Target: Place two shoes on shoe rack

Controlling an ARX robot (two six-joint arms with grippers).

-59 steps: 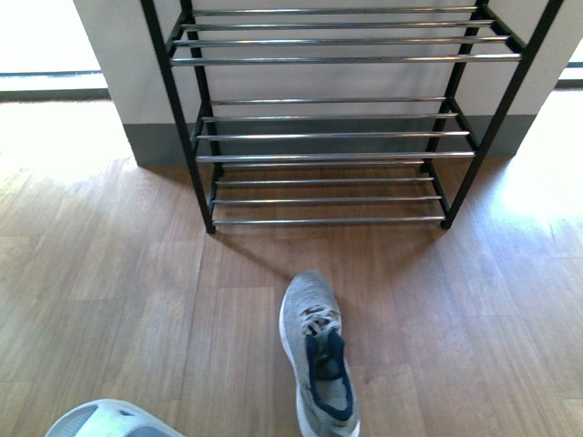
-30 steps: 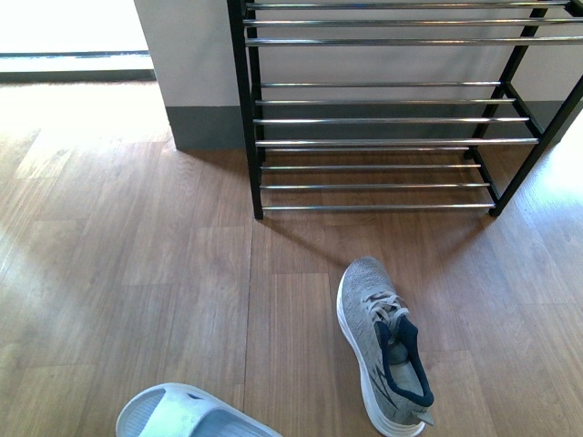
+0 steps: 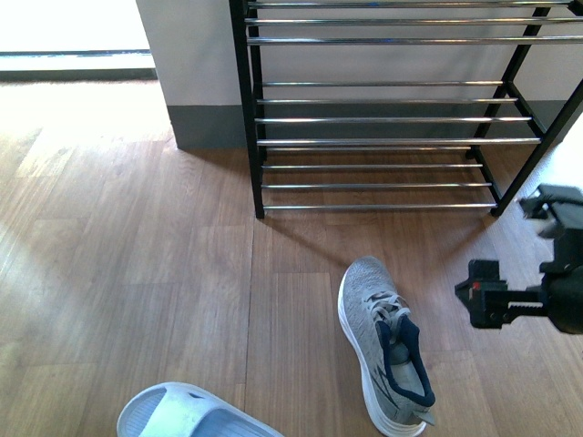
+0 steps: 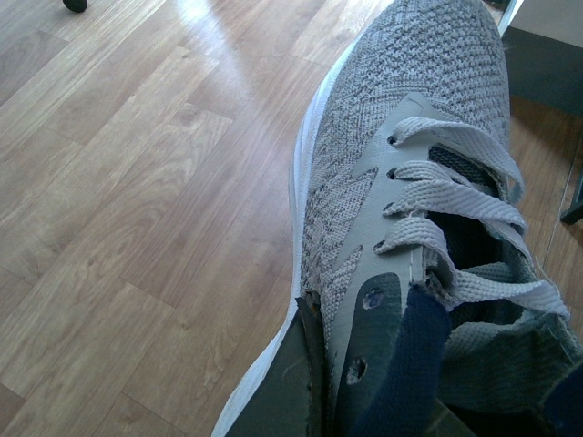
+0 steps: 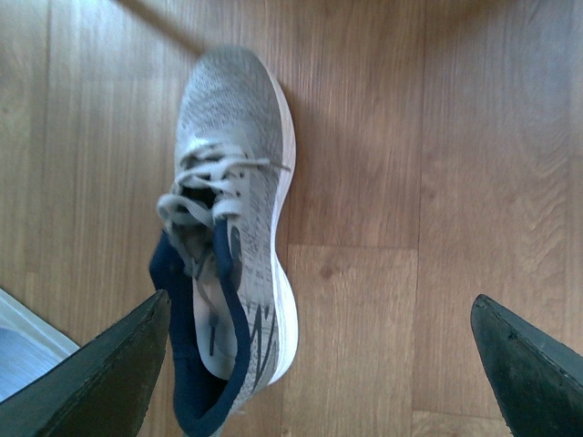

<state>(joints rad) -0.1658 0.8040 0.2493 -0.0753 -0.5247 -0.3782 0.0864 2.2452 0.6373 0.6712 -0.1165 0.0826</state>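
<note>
I need to grip the grey sneaker by the side of its navy collar (image 3: 415,351) with my right gripper next, so I can put the grey sneaker on the shoe rack (image 3: 392,141).
A grey sneaker (image 3: 387,350) lies on the wood floor in front of the shoe rack (image 3: 392,141), toe toward the rack. It also shows in the right wrist view (image 5: 228,246). My right gripper (image 3: 524,273) is open and empty to the right of it; in the right wrist view (image 5: 319,364) its jaws are spread wide above the floor by the sneaker's heel. My left gripper (image 4: 364,401) is out of the front view and shut on the collar of a second grey sneaker (image 4: 410,155), held above the floor. A pale blue slide (image 3: 182,414) lies at the front left.
The rack stands against a white wall with a grey baseboard (image 3: 205,127). Bright sunlit floor lies at the far left (image 3: 64,109). An edge of the slide (image 5: 27,341) shows in the right wrist view. A black rack leg (image 4: 574,214) shows beside the held sneaker.
The front view swung left a second ago, so the rack and sneaker sit further right. My right gripper has since come into the front view. The floor sneaker and slide lie still.
</note>
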